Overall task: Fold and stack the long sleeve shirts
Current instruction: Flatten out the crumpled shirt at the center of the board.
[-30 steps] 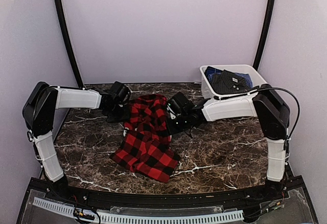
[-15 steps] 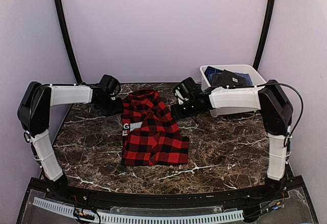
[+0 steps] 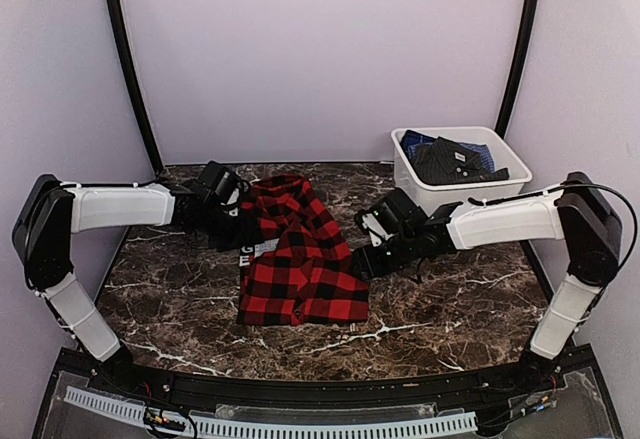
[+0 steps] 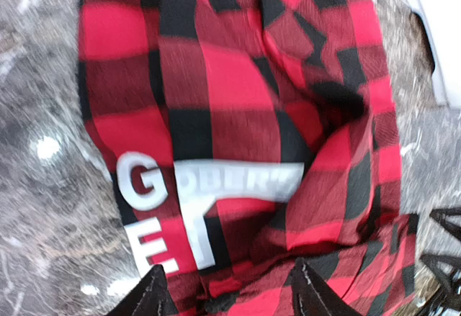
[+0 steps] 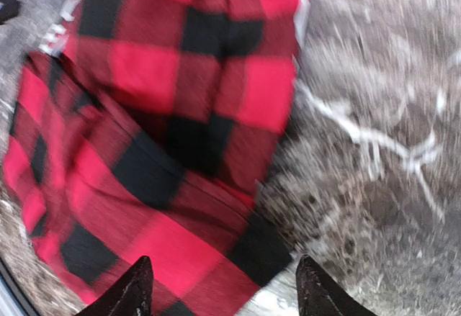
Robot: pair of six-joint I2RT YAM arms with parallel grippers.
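Observation:
I need to grab the corner of the shirt's top layer beside the marble with my right gripper next, to draw that layer open for folding.
A red-and-black check long sleeve shirt lies folded in a rough rectangle on the marble table. In the left wrist view the shirt shows white letters and a white label. My left gripper hovers at the shirt's far left edge, and its jaws are open over the cloth. My right gripper is at the shirt's right edge, open above the shirt's border and bare marble. Neither gripper holds anything.
A white plastic tub stands at the back right, with dark cloth inside. Bare marble shows to the left, right and front of the shirt. Purple walls close off the back and sides.
Both grippers went from shut to open and let go of the shirt. The shirt went from a bunched hanging shape to a flat fold. My right arm swung nearer along the shirt's right edge.

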